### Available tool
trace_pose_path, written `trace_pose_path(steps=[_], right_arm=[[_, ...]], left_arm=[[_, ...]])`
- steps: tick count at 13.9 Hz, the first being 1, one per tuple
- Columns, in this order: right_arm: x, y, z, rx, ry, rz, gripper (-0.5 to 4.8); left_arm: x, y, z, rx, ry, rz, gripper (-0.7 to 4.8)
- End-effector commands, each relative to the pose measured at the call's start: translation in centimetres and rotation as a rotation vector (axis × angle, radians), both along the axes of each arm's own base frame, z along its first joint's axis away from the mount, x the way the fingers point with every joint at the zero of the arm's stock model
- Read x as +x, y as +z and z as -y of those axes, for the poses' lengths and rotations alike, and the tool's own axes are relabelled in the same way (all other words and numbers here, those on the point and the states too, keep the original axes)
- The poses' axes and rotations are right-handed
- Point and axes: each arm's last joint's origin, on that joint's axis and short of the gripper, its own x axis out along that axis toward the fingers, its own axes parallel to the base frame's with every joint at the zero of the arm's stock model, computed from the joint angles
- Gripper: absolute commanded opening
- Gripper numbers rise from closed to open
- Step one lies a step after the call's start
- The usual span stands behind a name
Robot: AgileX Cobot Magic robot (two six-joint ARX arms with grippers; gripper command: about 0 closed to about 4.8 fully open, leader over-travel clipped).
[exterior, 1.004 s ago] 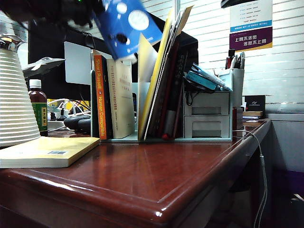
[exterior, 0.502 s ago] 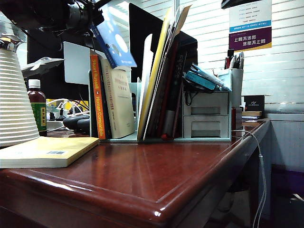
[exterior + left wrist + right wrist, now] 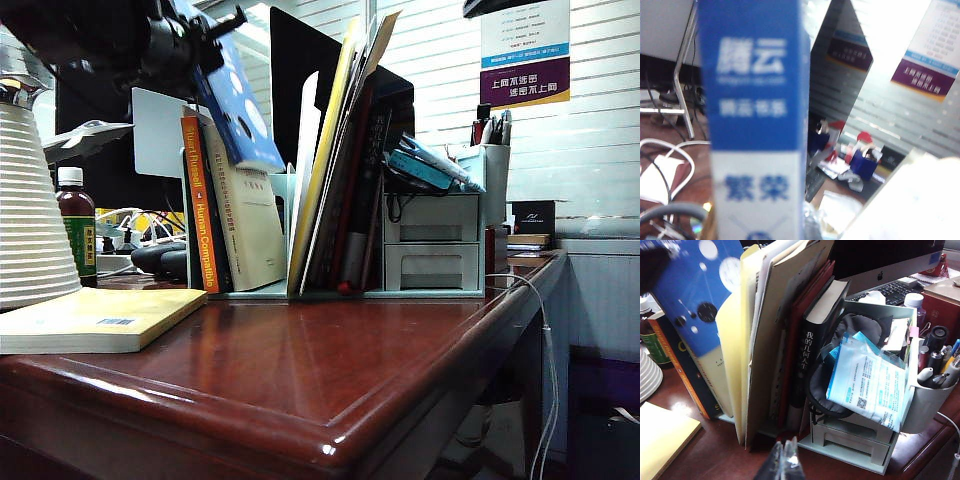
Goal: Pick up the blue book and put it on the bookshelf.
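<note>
The blue book's lower edge is still high above the bookshelf's base beside the pale book, so my left gripper needs to keep holding the book and move about 6 cm across, toward the yellow folder, and about 3 cm down before it lets go.
The blue book, bright blue with white ovals, hangs tilted over the left end of the bookshelf. Its lower corner is by the top of a pale book. My left gripper comes in from the upper left, shut on the book's upper end. In the left wrist view the blue and white spine fills the middle and hides the fingers. The right wrist view shows the blue cover next to yellow folders. My right gripper hovers shut and empty over the desk in front of the rack.
An orange-spined book stands at the rack's left end and leaning folders fill its middle. A grey drawer organizer with a pen cup is on the right. A yellow paperback, a white ribbed vessel and a bottle sit at left.
The left gripper has brought the blue book down and to the left, turning it from cover-facing to nearly edge-on above the pale book. The right gripper has not moved.
</note>
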Motion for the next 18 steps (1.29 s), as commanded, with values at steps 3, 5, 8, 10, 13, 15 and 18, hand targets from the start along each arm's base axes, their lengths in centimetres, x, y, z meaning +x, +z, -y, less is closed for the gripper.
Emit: trace_pose_path(steps=[3, 5, 8, 10, 13, 15, 18], right_arm=[[-0.4, 0.4, -0.3, 0.029, 0.134, 0.012, -0.06], [-0.5, 0.5, -0.4, 0.039, 0.201, 0.01, -0.06], [-0.6, 0.6, -0.4, 0.044, 0.209, 0.017, -0.06], [-0.7, 0.7, -0.3, 0.045, 0.21, 0.021, -0.06], [-0.8, 0.8, -0.3, 0.047, 0.209, 0.028, -0.06], [-0.9, 0.9, -0.2, 0.048, 0.206, 0.031, -0.06], [-1.1, 1.1, -0.1, 0.053, 0.206, 0.043, -0.06]], left_arm=[[0.3, -0.7, 1.1, 0.117, 0.051, 0.027, -0.06], [0.1, -1.1, 2.4, 0.188, 0.042, 0.034, -0.06], [1.5, -2.5, 5.2, 0.262, -0.056, -0.011, 0.16], [2.3, -3.2, 5.6, 0.271, -0.075, -0.089, 1.59], [2.4, -3.4, 5.6, 0.28, -0.077, -0.112, 1.6], [-0.1, 2.2, 4.5, 0.249, -0.063, -0.013, 1.66], [-4.3, 7.0, 2.8, 0.276, -0.071, -0.11, 1.66]])
